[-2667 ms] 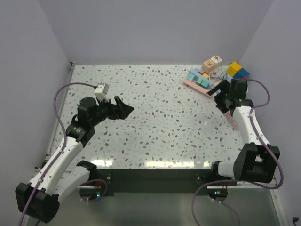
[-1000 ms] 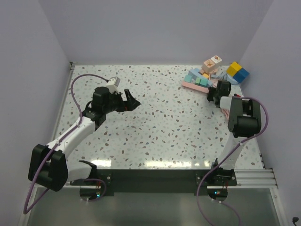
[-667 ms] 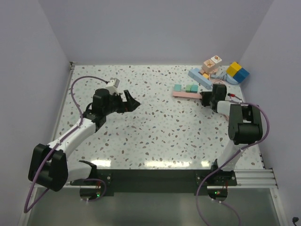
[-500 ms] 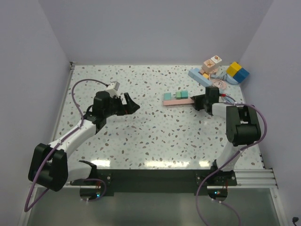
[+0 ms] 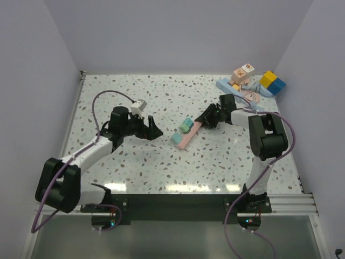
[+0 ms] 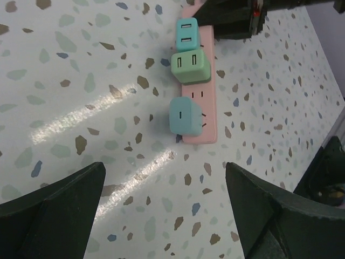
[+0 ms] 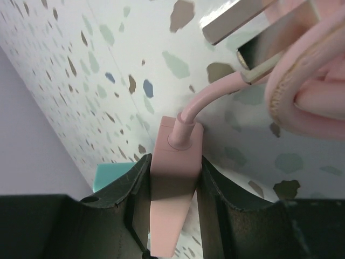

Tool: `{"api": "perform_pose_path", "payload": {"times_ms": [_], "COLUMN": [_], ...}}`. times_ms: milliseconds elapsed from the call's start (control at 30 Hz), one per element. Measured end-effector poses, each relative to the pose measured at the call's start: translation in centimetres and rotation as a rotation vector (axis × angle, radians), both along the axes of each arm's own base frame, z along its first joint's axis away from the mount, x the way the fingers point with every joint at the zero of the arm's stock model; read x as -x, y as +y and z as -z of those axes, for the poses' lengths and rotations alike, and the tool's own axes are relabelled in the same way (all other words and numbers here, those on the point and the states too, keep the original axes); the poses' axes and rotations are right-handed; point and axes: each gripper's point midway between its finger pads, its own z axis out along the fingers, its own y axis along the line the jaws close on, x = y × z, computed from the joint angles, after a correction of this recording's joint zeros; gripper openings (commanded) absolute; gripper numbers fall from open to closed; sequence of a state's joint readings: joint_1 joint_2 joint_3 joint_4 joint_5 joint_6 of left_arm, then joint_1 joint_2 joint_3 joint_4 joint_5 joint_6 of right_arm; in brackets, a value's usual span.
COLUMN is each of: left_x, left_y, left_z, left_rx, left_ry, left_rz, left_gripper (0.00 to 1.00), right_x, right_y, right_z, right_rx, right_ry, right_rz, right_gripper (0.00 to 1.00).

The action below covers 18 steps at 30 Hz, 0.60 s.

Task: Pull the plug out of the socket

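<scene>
The light blue plug should come off the socket point(image 5: 188, 138), so I should next grab the plug's body point(image 5: 177, 138) with my left gripper, across its sides and clear of the green plug.
The socket is a pink power strip point(image 5: 183, 138) lying slantwise mid-table, with three plugs in it. The left wrist view shows them in a row on the strip point(image 6: 207, 94): a teal plug point(image 6: 187, 33), a green plug point(image 6: 190, 66) and a light blue plug point(image 6: 184, 115). My right gripper point(image 5: 205, 120) is shut on the strip's cable end point(image 7: 173, 172), where the pink cable point(image 7: 213, 94) comes out. My left gripper point(image 5: 155, 130) hovers just left of the strip, wide open and holding nothing point(image 6: 167, 216). Its two dark fingers point(image 6: 51, 199) frame bare table short of the light blue plug.
Toy blocks stand at the back right: wooden cubes point(image 5: 243, 72), a yellow block point(image 5: 268, 78), a blue block point(image 5: 278, 85) and a light blue piece point(image 5: 225, 85). A coil of pink cable point(image 5: 249, 97) lies beside them. Walls close in the table on three sides.
My right gripper has dragged the pink strip from the back right toward mid-table, turning it slantwise. My left arm has swung right and closer to it, jaws still open.
</scene>
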State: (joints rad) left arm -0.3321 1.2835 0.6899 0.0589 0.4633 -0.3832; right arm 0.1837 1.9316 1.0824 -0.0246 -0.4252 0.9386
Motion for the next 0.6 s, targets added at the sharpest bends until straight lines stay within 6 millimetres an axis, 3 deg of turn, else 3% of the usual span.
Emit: {"api": "perform_pose_path", "payload": {"times_ms": [367, 600], "left_x": [4.3, 6.1], "left_y": [-4.4, -6.1], "left_z": [5.0, 7.0], "left_rx": [0.059, 0.055], "left_ry": [0.169, 0.237], "left_rz": [0.339, 0.434], "left_gripper": [0.96, 0.95], "right_x": [4.2, 4.6], "right_y": [5.5, 6.6], "right_z": [0.0, 0.0], "right_rx": [0.032, 0.037], "right_ry": [0.007, 0.003], "right_rz": [-0.332, -0.362], "right_gripper": [0.00, 0.00]}}
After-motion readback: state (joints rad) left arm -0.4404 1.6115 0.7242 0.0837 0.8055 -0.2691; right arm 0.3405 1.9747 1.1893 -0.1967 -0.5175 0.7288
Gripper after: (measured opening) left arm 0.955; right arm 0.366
